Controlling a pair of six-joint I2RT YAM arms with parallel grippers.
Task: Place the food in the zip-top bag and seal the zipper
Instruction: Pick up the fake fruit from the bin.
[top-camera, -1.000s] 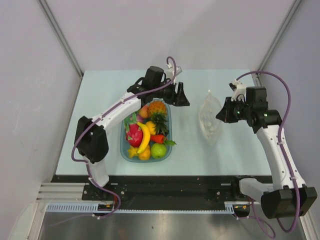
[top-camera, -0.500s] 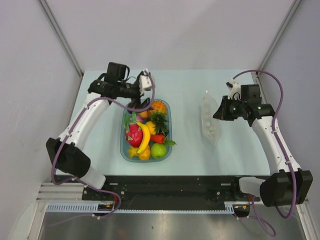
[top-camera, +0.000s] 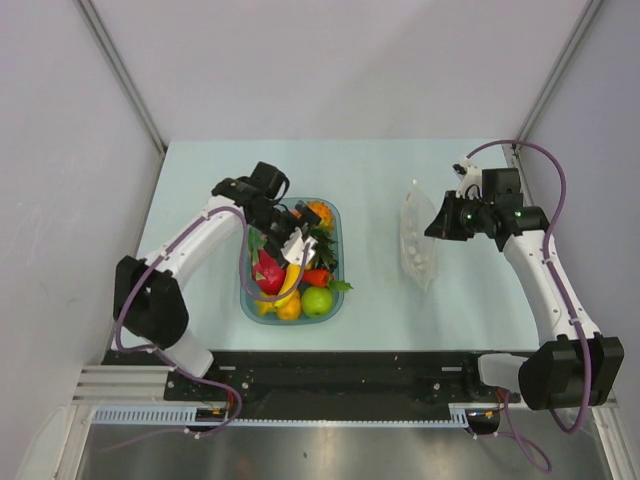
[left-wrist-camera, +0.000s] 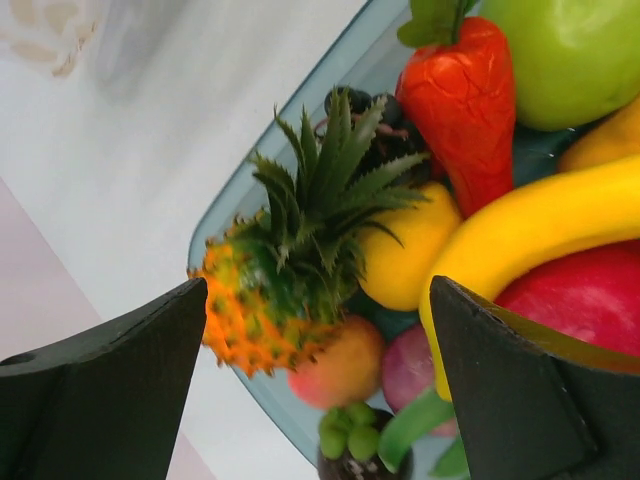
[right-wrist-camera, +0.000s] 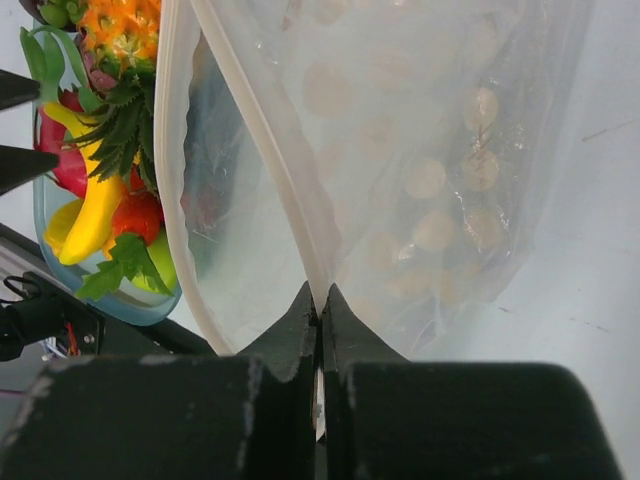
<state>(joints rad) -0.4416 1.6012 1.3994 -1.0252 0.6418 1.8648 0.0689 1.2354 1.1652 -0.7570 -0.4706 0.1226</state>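
The pineapple's orange body needs to stay free to go first into the zip-top bag (top-camera: 418, 240), so next my left gripper should hold the pineapple by its green top.
The food lies heaped in a translucent blue tray (top-camera: 243, 292): an orange pineapple (top-camera: 318, 212) with a green crown, a banana (top-camera: 290, 272), a green apple (top-camera: 316, 300) and red pieces. My left gripper (top-camera: 303, 228) hangs open just above the heap. In the left wrist view (left-wrist-camera: 318, 300) the pineapple (left-wrist-camera: 270, 300) and a peach (left-wrist-camera: 345, 365) lie between its fingers, untouched. My right gripper (top-camera: 440, 222) is shut on the zip-top bag (top-camera: 418, 240) at its mouth edge and holds the mouth gaping toward the tray. In the right wrist view (right-wrist-camera: 320, 295) the zipper (right-wrist-camera: 265, 140) runs up from the jaws.
The tray stands left of centre, and the bag (right-wrist-camera: 420, 150) stands on the table to its right with a gap between them. Grey walls close in the back and both sides. The tray also shows through the bag's mouth in the right wrist view (right-wrist-camera: 150, 305).
My left arm swung from the tray's far right corner, back to the left, then down over the fruit heap. My right gripper shifted slightly back, still holding the bag.
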